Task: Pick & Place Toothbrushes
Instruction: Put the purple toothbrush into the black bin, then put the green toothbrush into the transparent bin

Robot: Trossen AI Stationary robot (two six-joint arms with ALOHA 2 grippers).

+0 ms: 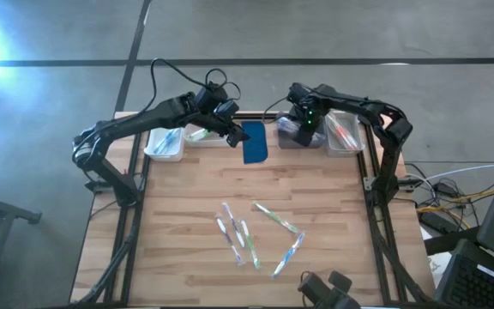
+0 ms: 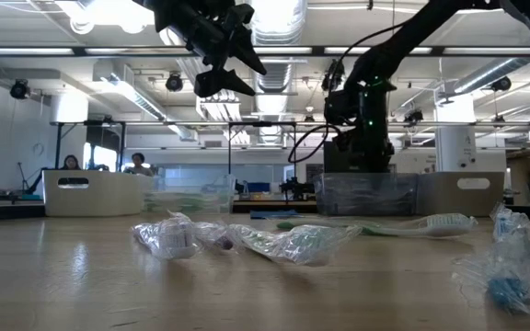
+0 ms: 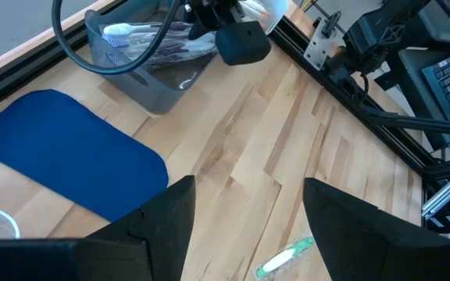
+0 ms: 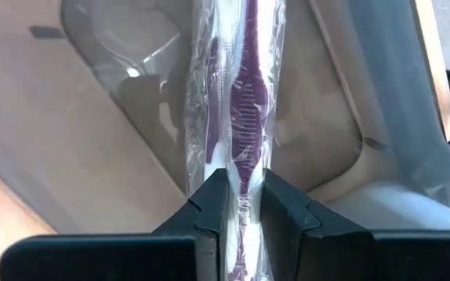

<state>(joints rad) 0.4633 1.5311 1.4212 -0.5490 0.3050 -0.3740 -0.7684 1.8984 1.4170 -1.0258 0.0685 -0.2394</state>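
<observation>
The robot's right gripper needs to let go now, as the purple toothbrush (image 4: 248, 101) is lengthwise inside the rim of the grey bin (image 4: 307, 148) in the right wrist view.
Several wrapped toothbrushes (image 1: 260, 236) lie flat mid-table, and they show close up in the low view as toothbrushes (image 2: 293, 241). My right gripper (image 4: 241, 204) stands over the grey bin (image 1: 298, 135) at the far edge, shut on a purple toothbrush (image 4: 244, 101) in a clear wrapper. More brushes lie in the grey bin (image 3: 143, 74). My left gripper (image 3: 248, 226) hangs open and empty above the table, beside the dark blue pad (image 3: 61, 156). It sits high in the low view as the left gripper (image 2: 233, 69). My right gripper pinches the purple toothbrush between its two fingers (image 4: 209, 207), on the handle (image 4: 243, 183). It comes from above, pointing down into the grey bin. The brush runs along the fingers and reaches out past their tips. Whether its far end rests on the bin floor is hidden.
Four bins line the far edge. A white one and a clear one stand on the left. The grey bin and a clear bin with reddish brushes (image 1: 346, 133) stand on the right. The blue pad (image 1: 256, 142) lies between them. A green brush (image 3: 287, 256) lies below my left gripper.
</observation>
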